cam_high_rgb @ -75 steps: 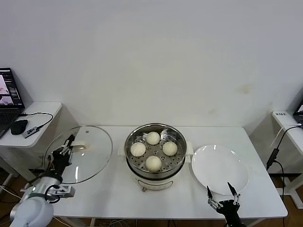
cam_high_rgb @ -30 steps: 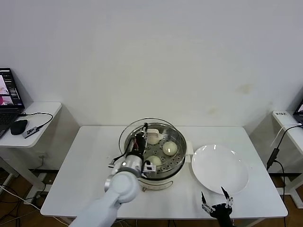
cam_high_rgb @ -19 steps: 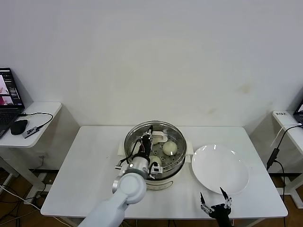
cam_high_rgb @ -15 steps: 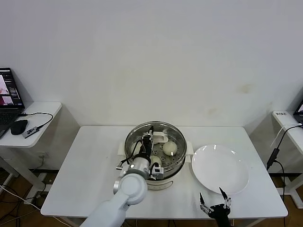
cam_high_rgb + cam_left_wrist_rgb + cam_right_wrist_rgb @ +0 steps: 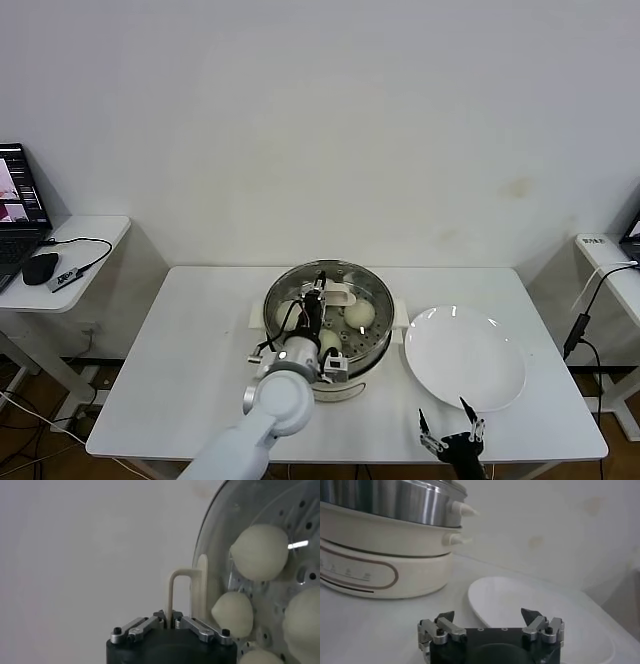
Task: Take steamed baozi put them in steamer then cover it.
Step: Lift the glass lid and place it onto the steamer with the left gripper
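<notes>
My left gripper should open now, because the glass cover (image 5: 365, 286) lies over the steel steamer's rim (image 5: 384, 290) and the cover would rest there.
The steamer (image 5: 300, 372) stands at the table's middle, a steel pot on a white base. The glass cover (image 5: 365, 286) lies over its opening; whether its rim touches the pot I cannot tell. My left gripper (image 5: 319, 292) reaches over the pot and is shut on the cover's cream handle (image 5: 342, 293). The left wrist view shows that gripper (image 5: 169, 616) pinching the handle (image 5: 187, 587), with steamed baozi (image 5: 260, 552) under the glass (image 5: 215, 545). Baozi (image 5: 359, 314) sit on the perforated tray. My right gripper (image 5: 447, 428) hangs open at the table's front edge; in its wrist view (image 5: 489, 616) nothing is between the fingers.
A bare white plate (image 5: 465, 358) lies right of the steamer, just beyond my right gripper. A side table (image 5: 90, 235) at the left carries a laptop, a mouse and a cable. Another small table (image 5: 605, 250) with a cable stands at the right.
My left arm has carried the cover from the table's left side to over the steamer and centred it there. The right gripper has drifted slightly down and left.
</notes>
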